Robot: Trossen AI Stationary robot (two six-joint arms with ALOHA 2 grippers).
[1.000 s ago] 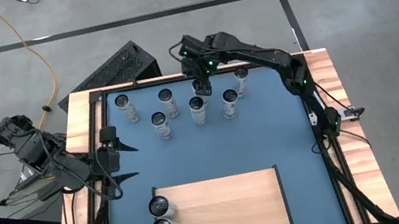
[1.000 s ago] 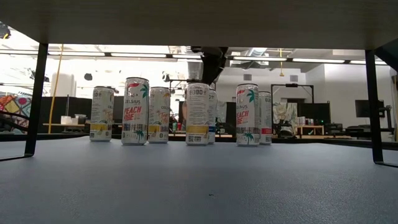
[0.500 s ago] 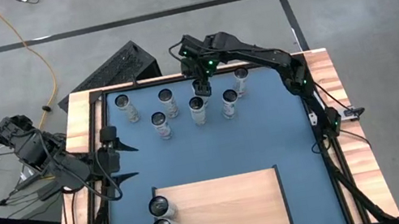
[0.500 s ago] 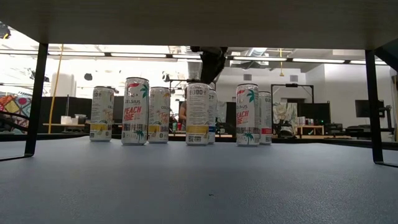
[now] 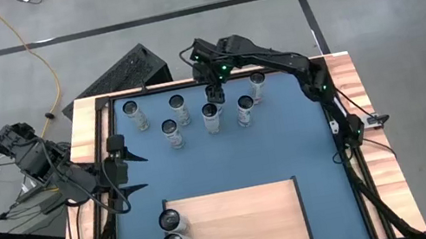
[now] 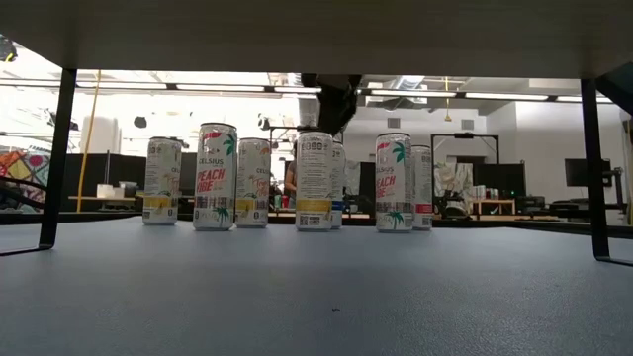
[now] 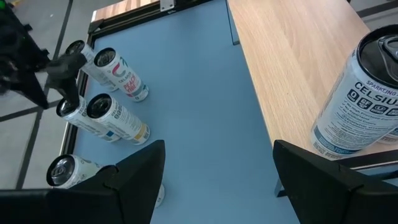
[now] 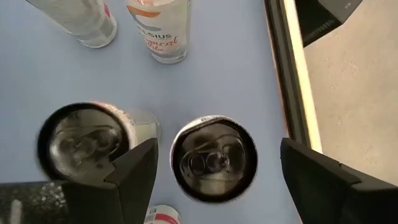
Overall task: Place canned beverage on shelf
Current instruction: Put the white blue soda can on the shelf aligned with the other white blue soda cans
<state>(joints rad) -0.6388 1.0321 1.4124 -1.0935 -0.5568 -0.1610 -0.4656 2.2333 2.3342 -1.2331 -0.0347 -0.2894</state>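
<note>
The beverage can needs to go on the shelf, so my right gripper should next grab the can by its black-topped end (image 8: 214,158).
Several tall white beverage cans (image 5: 212,116) stand upright on their bases on the blue surface near the far edge. My right gripper (image 5: 215,94) hangs open above one of them, pointing steeply down. In the right wrist view that can's top (image 8: 214,158) lies between the two fingers (image 8: 134,180), apart from both. The gripper hides this can in the high view. The pale wooden shelf (image 5: 248,219) lies at the near edge, with two cans (image 5: 173,233) standing at its left end. My left gripper (image 5: 139,172) waits open at the table's left side.
A second can (image 8: 84,140) stands close beside the one under my right gripper. Dark frame rails (image 5: 347,140) and wooden strips border the blue surface. In the left wrist view a can on the shelf (image 7: 360,93) stands near my left gripper (image 7: 219,146). The shelf's right part is bare.
</note>
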